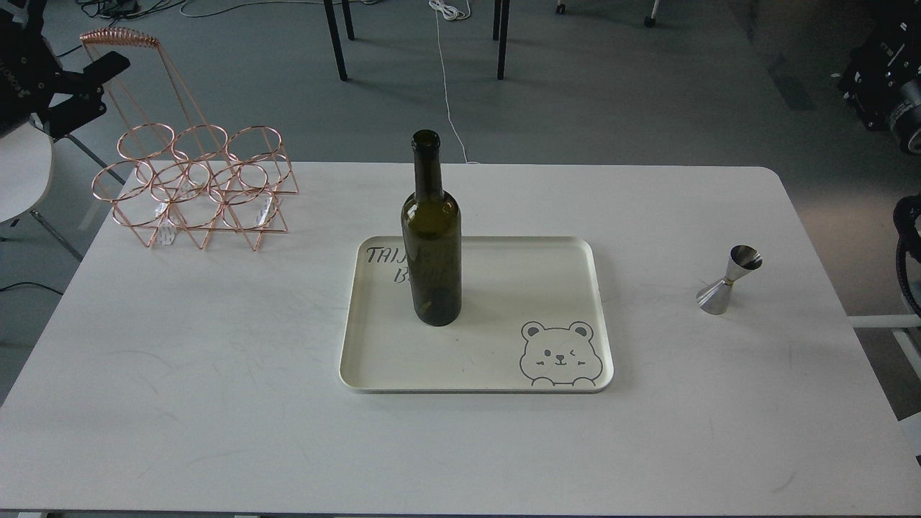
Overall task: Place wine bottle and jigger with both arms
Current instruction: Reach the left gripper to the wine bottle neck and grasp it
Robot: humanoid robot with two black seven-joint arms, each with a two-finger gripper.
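Next, my left gripper picks up the wine bottle by its slim neck [427, 171], since the body below the bottle's shoulder [432, 259] is too broad for the fingers.
The wine bottle [432, 244] is dark olive-green and stands upright on the left half of a cream tray [504, 360] at the table's middle. The steel jigger [727, 280] stands on the table at the right, apart from the tray. My left gripper [97, 86] is raised off the table at the far upper left, beside the copper rack, with its two fingers apart and empty. My right arm [881, 72] shows only as dark parts at the upper right edge, well away from the jigger; its fingers cannot be made out.
A copper wire bottle rack [191, 183] with a tall handle stands at the table's back left corner. The tray has a bear drawing [557, 356] at its front right. Table legs and cables lie on the floor beyond the table. A white chair [21, 173] stands at the left edge.
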